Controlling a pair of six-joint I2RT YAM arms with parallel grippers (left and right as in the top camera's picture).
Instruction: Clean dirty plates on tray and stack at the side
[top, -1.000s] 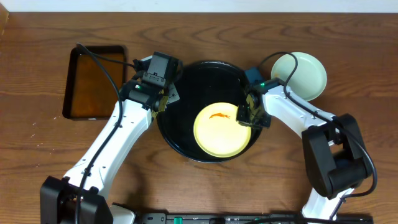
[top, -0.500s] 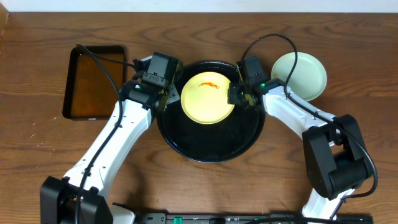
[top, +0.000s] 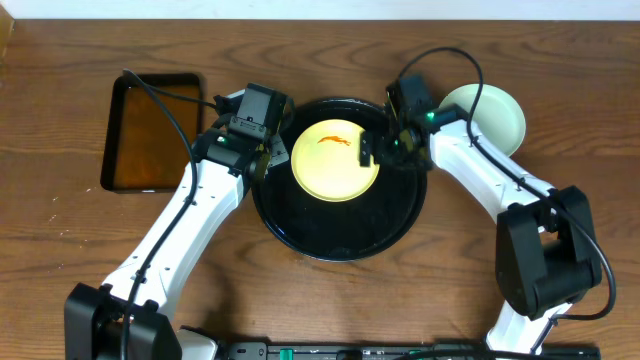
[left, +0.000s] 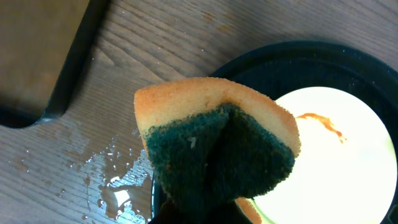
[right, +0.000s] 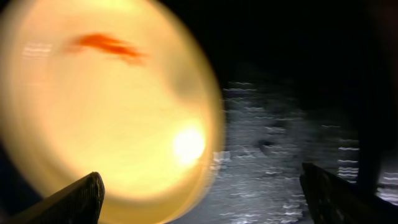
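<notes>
The plate's smeared side needs to stay open for my left gripper to clean. My right gripper will next grab the plate's rim (top: 375, 170) (right: 208, 169) opposite the sponge.
A pale yellow plate (top: 335, 160) with an orange sauce smear (top: 338, 139) lies flat in the back left part of the round black tray (top: 340, 235). My right gripper (top: 383, 150) stands open at the plate's right edge. In the right wrist view the plate (right: 106, 106) has its rim between the spread fingers (right: 74, 202), which do not touch it. My left gripper (top: 265, 155) hovers at the tray's left rim. It is shut on a folded orange sponge (left: 217, 146) with a dark green scouring side, just left of the plate (left: 342, 168).
A pale mint plate (top: 492, 120) rests on the table right of the tray. A rectangular black tray (top: 152, 130) of brown liquid sits at the far left. Water drops (left: 118, 193) wet the wood beside the round tray's rim (left: 292, 53).
My right gripper carried the yellow plate from the tray's front right to its back left, then opened and let it go. The left arm has stayed still with the sponge.
</notes>
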